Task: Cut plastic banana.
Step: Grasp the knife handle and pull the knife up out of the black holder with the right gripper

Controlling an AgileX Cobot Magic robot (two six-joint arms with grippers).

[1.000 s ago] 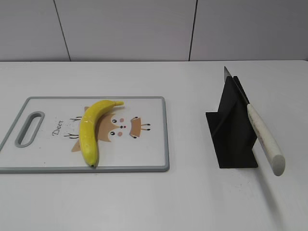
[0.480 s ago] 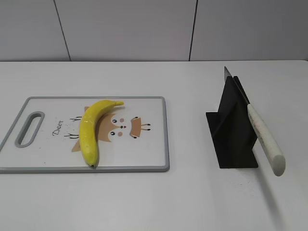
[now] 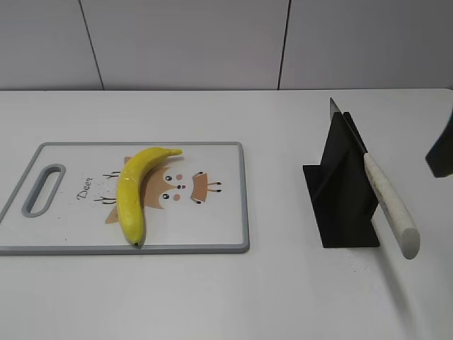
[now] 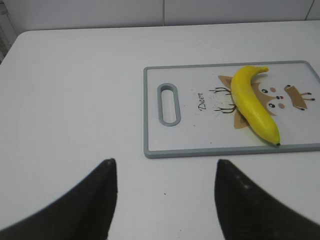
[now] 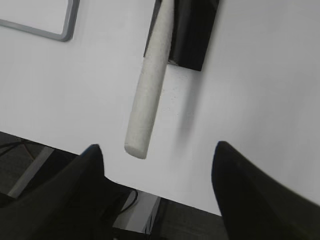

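Observation:
The right gripper should reach for the knife and take hold of its white handle [image 3: 389, 205], so that the blade stays free to cut the plastic banana [image 3: 133, 191].
The plastic banana [image 3: 133, 191] lies in one piece, glossy yellow and curved, on the cutting board [image 3: 226, 244] with a deer drawing. It also shows in the left wrist view [image 4: 252, 107]. A knife with a white handle [image 3: 389, 205] leans in a black stand [image 3: 343, 191]. My left gripper [image 4: 163, 165] is open and empty above bare table, short of the board's near edge [image 4: 200, 151]. My right gripper [image 5: 157, 147] is open and empty, just behind the end of the knife handle [image 5: 150, 90], over the table's front edge.
A dark part of the right arm [image 3: 440, 152] shows at the right edge of the exterior view. The black stand [image 5: 192, 30] and a corner of the board [image 5: 67, 25] show in the right wrist view. White table [image 3: 283, 297] surrounds everything.
A dark part of the right arm has come into the exterior view at the right edge. Banana, board and knife have not moved.

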